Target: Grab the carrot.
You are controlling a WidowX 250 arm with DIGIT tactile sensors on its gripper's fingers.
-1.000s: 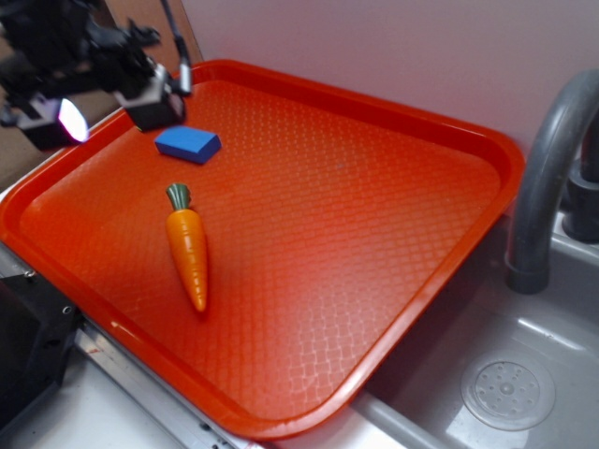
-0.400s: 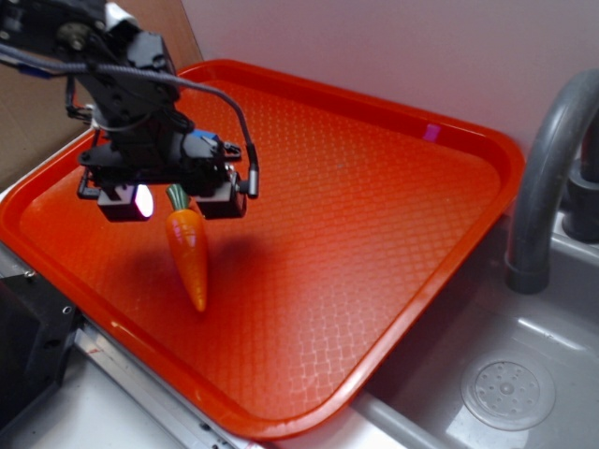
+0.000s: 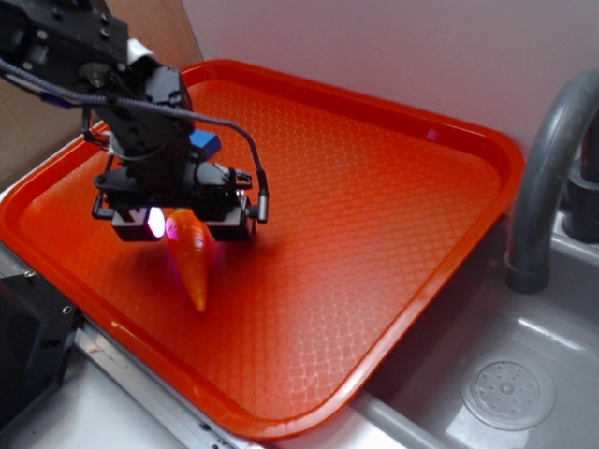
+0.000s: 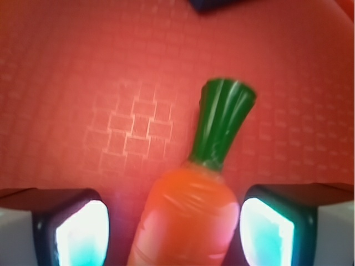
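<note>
The carrot's thick orange end (image 4: 187, 216) is beside my fingers, low over the red tray (image 4: 125, 172). My gripper needs to close on the carrot.
The carrot (image 3: 194, 263) lies flat on the red tray (image 3: 374, 215), its orange pointed tip toward the tray's front edge. In the wrist view the carrot (image 4: 191, 213) fills the lower middle, its dark green stub pointing up. My gripper (image 3: 183, 224) is low over the carrot's thick end, which shows between the fingers in the exterior view, while the green stub is hidden. It stands open, with one glowing pad (image 4: 83, 233) on the left and the other pad (image 4: 266, 233) on the right of the carrot. A gap shows on the left side; the right pad is very close to the carrot.
A blue block (image 3: 207, 142) peeks out behind the arm on the tray's far left; its dark edge shows at the top of the wrist view (image 4: 222, 4). A grey faucet (image 3: 547, 159) and sink with drain (image 3: 510, 393) lie to the right.
The gripper came from the tray's far-left corner by the blue block to the carrot, then dropped lower so its fingers straddle the thick end. The carrot has not moved.
</note>
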